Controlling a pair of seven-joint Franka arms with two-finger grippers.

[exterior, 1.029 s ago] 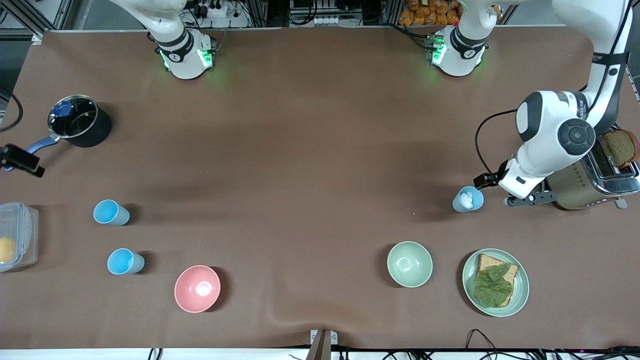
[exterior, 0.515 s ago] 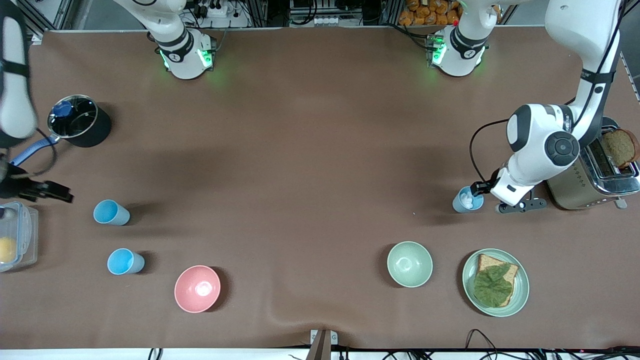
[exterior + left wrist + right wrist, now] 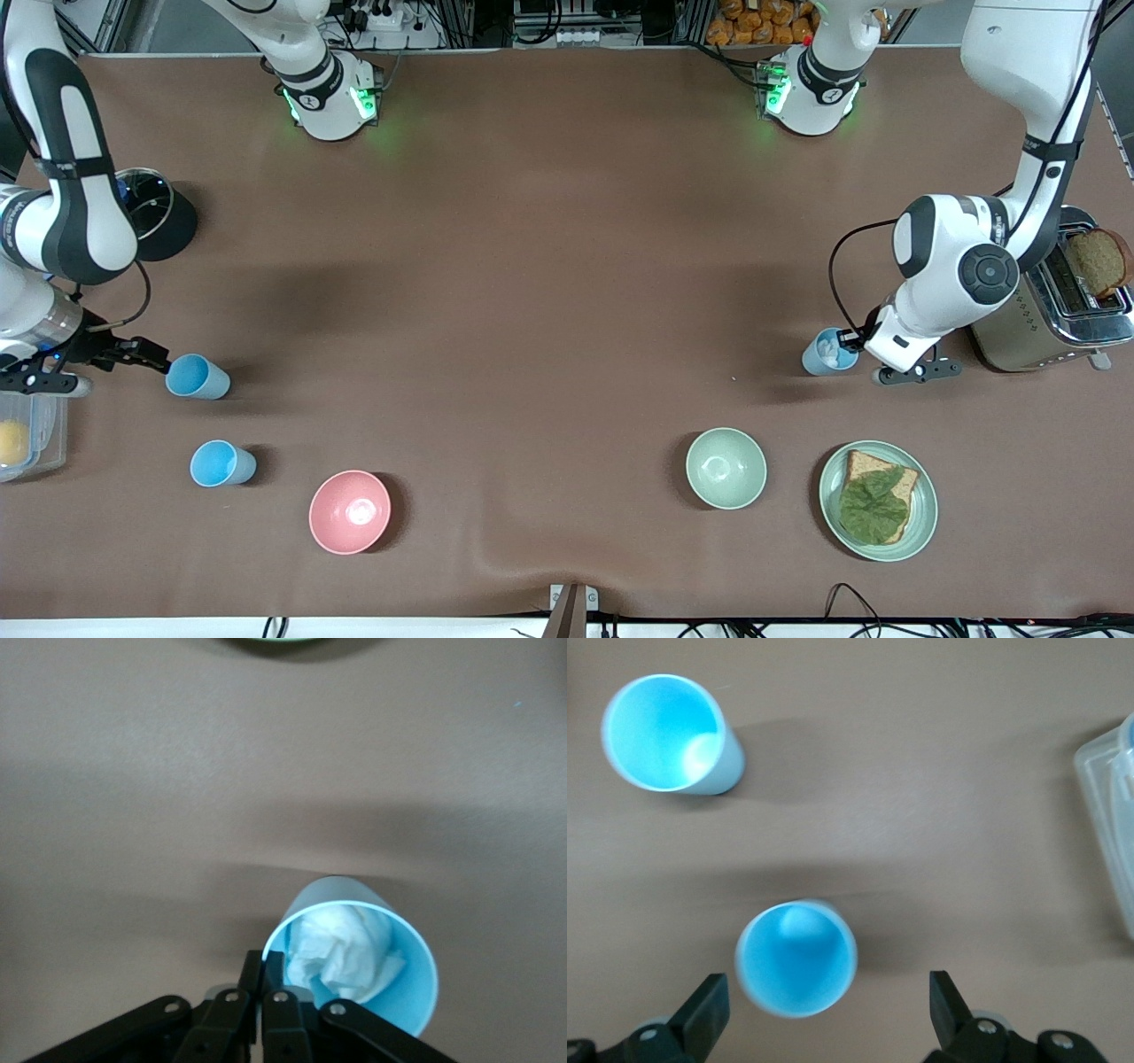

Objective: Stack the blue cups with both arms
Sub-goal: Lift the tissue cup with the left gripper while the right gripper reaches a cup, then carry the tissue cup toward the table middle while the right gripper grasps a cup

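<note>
The empty blue cup needs to go onto the cup with crumpled paper [image 3: 829, 351], so my right gripper should next grab the empty blue cup by its rim [image 3: 187, 356].
Two sky-blue cups stand upright near the right arm's end of the table, one [image 3: 197, 376] farther from the front camera than the other [image 3: 221, 463]. My right gripper [image 3: 102, 372] is open over the table beside the farther cup. In the right wrist view that cup [image 3: 796, 958] sits just ahead of the gap between my open right gripper's [image 3: 826, 988] fingers, and the other cup [image 3: 664, 733] is farther off. A paler grey-blue cup [image 3: 828, 353] holding crumpled white paper stands near the left arm's end. My left gripper [image 3: 852, 339] is shut on its rim [image 3: 276, 961].
A pink bowl [image 3: 349, 511] and a pale green bowl [image 3: 726, 467] sit near the front edge. A green plate [image 3: 921, 523] with bread and lettuce lies beside the green bowl. A toaster [image 3: 1019, 319] stands by the left arm. A black pot [image 3: 164, 221] and a clear box [image 3: 35, 434] are at the right arm's end.
My right arm has swung in from the table's end and brought its open gripper next to the farther sky-blue cup. My left gripper has shifted closer onto the grey-blue cup's rim.
</note>
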